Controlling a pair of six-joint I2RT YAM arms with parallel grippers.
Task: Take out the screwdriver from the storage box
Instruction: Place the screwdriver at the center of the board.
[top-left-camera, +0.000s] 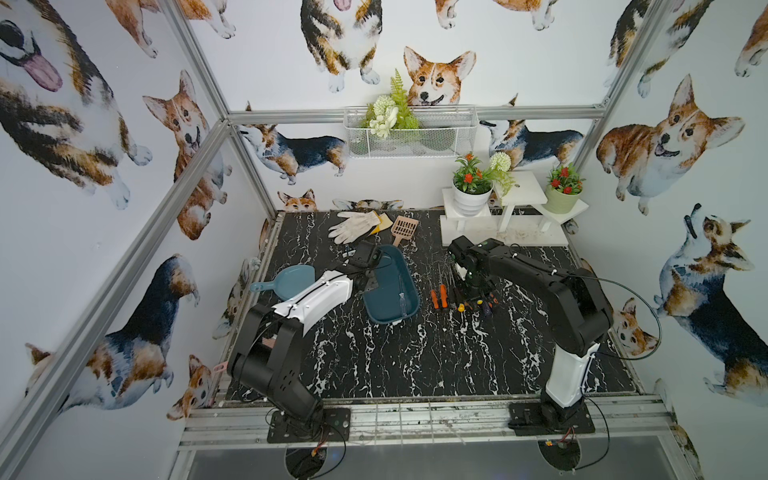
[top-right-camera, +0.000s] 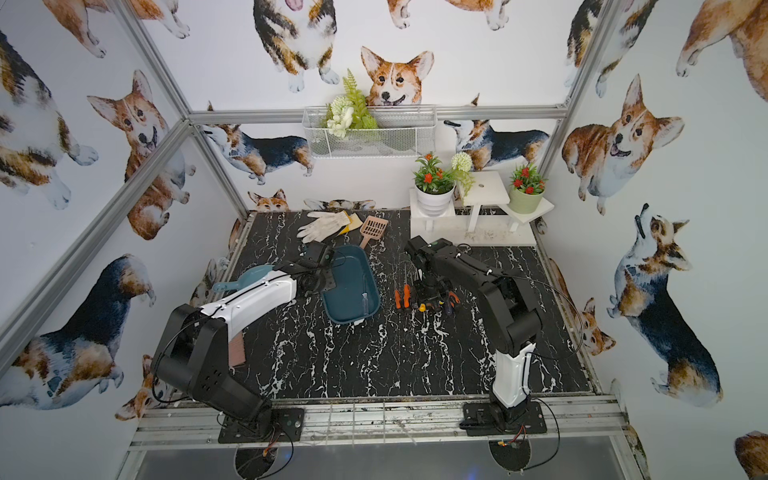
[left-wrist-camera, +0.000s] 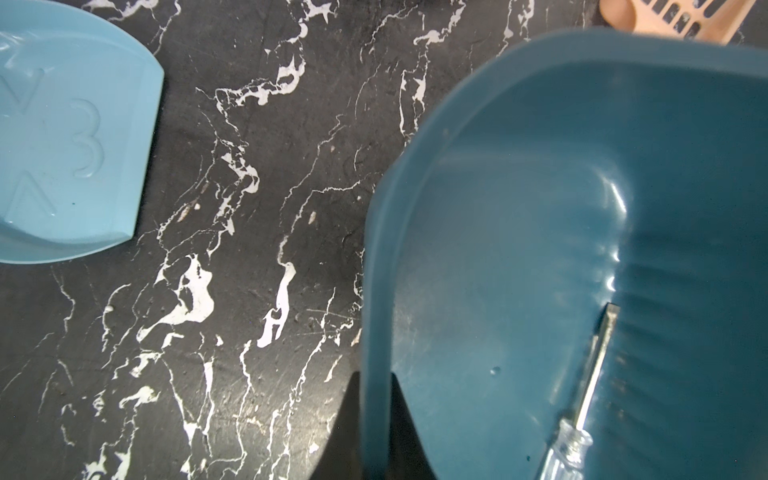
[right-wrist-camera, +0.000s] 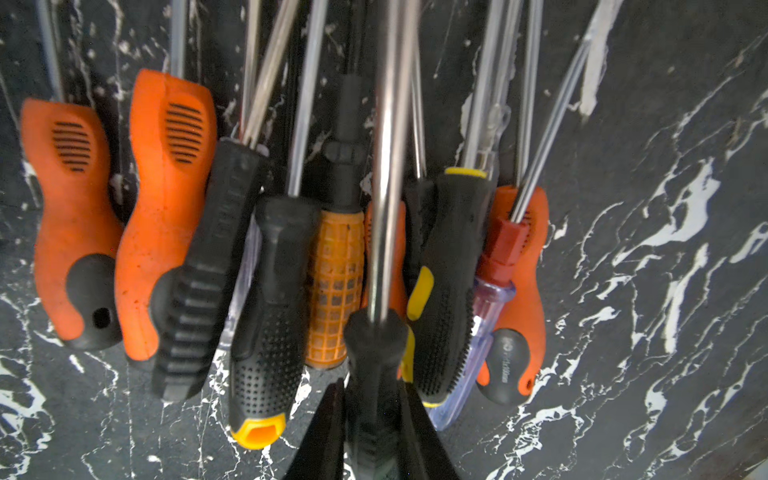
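Observation:
The black-handled screwdriver (right-wrist-camera: 376, 345) hangs just above the row of screwdrivers with its stem along the others, so it would land there and my right gripper should open now.
The dark teal storage box (top-left-camera: 388, 276) (top-right-camera: 349, 274) lies at mid-table. A clear-handled screwdriver (top-left-camera: 402, 300) (top-right-camera: 365, 301) (left-wrist-camera: 590, 374) lies inside it along its right wall. My left gripper (left-wrist-camera: 376, 386) is shut on the box's left rim (left-wrist-camera: 374, 291), one finger on each side. To the right, my right gripper (right-wrist-camera: 376, 390) (top-left-camera: 473, 293) is shut on a black-handled screwdriver (right-wrist-camera: 376, 345) with a long steel shaft. That one hangs just over a row of several screwdrivers (right-wrist-camera: 166, 208) (top-left-camera: 439, 297) on the table.
A light blue scoop (top-left-camera: 286, 280) (left-wrist-camera: 62, 145) lies left of the box. A white glove (top-left-camera: 353, 224) and a pink slotted scoop (top-left-camera: 403, 228) lie behind it. A white stand with flower pots (top-left-camera: 515, 195) fills the back right corner. A wire basket (top-left-camera: 411, 137) hangs on the back wall.

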